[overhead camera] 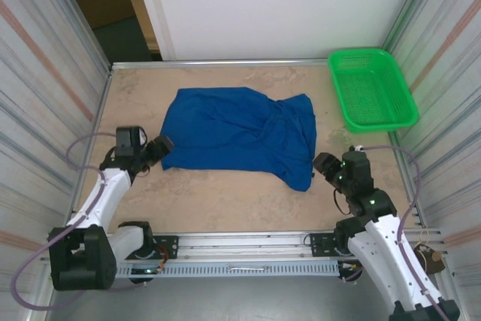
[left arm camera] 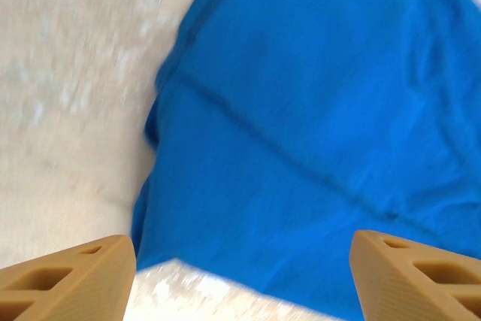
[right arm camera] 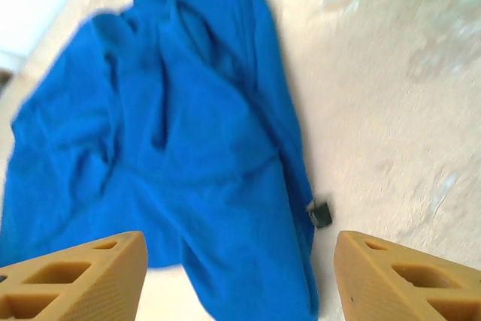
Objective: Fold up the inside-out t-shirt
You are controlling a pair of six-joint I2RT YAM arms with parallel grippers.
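The t-shirt needs to be spread for folding, so the right gripper should next grab the wrinkled end of the t-shirt on the basket side, opposite the left gripper.
The royal-blue t-shirt [overhead camera: 240, 133] lies spread and rumpled across the middle of the table, wrinkled most toward its right end. My left gripper [overhead camera: 159, 149] sits at the shirt's near left corner, open, with cloth [left arm camera: 316, 125] lying ahead of its tan fingers [left arm camera: 68, 280] and nothing between them. My right gripper [overhead camera: 325, 165] is just off the shirt's near right tip, open as well. In the right wrist view the shirt [right arm camera: 165, 148] lies ahead of the fingers [right arm camera: 409, 276], with a small dark tag [right arm camera: 320, 213] at its edge.
A green plastic mesh basket [overhead camera: 370, 88] stands at the back right corner. Corrugated walls close in the left and right sides. A metal rail [overhead camera: 240, 249] runs along the near edge between the arm bases.
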